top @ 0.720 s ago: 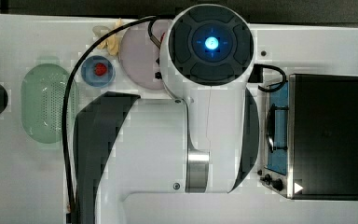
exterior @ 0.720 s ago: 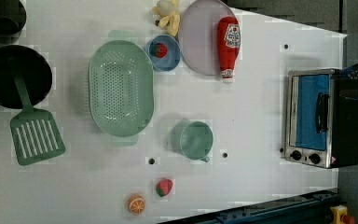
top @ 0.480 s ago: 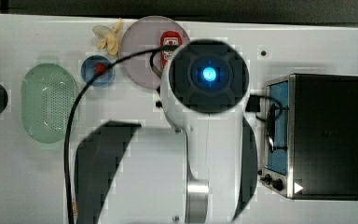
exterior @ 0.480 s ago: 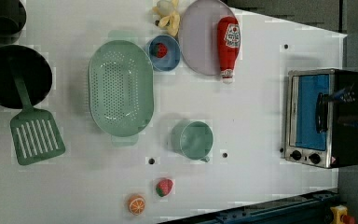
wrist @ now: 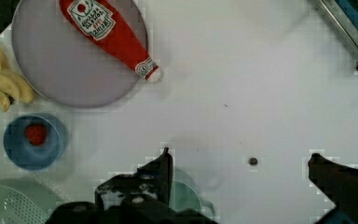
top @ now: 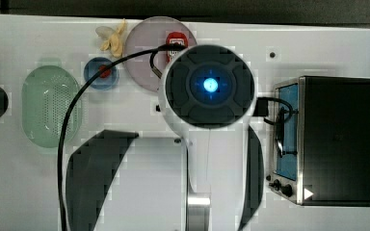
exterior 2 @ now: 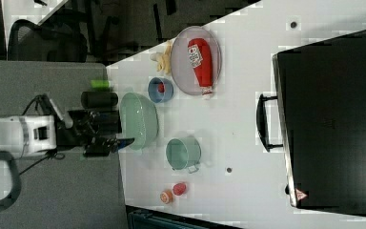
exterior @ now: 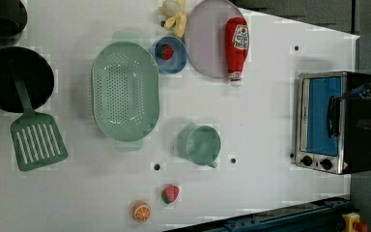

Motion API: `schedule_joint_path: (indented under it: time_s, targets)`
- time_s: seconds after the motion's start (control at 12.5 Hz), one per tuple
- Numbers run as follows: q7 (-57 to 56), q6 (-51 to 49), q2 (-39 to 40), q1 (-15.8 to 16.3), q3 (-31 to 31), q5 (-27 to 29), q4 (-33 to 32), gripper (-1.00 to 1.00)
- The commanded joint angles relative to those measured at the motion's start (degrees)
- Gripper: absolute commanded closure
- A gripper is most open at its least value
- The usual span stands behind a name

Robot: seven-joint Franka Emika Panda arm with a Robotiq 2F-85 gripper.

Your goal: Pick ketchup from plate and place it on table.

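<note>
The gripper grabs the ketchup bottle by its red body (exterior: 235,56) beside the white label next, to move the bottle from the plate (exterior: 204,46) to the table.
The ketchup (exterior: 235,44) is a red bottle with a white label. It lies on its side across the mauve plate (exterior: 204,46), and its white cap pokes past the rim over the white table (exterior: 261,121). The wrist view shows the ketchup (wrist: 103,31) and plate (wrist: 65,70) far ahead of my gripper (wrist: 240,161), which is open and holds nothing. It hovers high above the table near the green cup (wrist: 186,193). In the top view the arm's round head covers part of the ketchup (top: 175,42). The right view has the ketchup (exterior 2: 201,59) on the plate (exterior 2: 183,71).
A toaster oven (exterior: 335,121) stands at the left view's right. A green perforated basket (exterior: 124,92), a blue dish (exterior: 176,60) with a strawberry, a banana (exterior: 174,14) and a green cup (exterior: 200,144) surround the plate. A spatula (exterior: 36,142), a black pan (exterior: 14,82) and small fruits (exterior: 170,193) lie farther off.
In the top view the arm's head has slid lower, uncovering most of the plate and part of the ketchup. Nothing on the table has moved.
</note>
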Motion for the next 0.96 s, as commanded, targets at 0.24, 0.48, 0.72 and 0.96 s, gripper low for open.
schedule_joint_path:
  time_s: [0.24,0.48,0.72,0.96]
  targets:
    - [0.84,4.81,9.39,-0.63,1.10,0.12,0.20,-1.00]
    - [0.40,9.53,13.80,-0.26,1.48,0.12,0.22,-1.00]
    - [-6.38,14.67,18.33,0.33,1.49,0.09,0.30,-1.00]
    - [-16.43,20.91,23.46,0.81,1.49,0.00,1.19,-1.00]
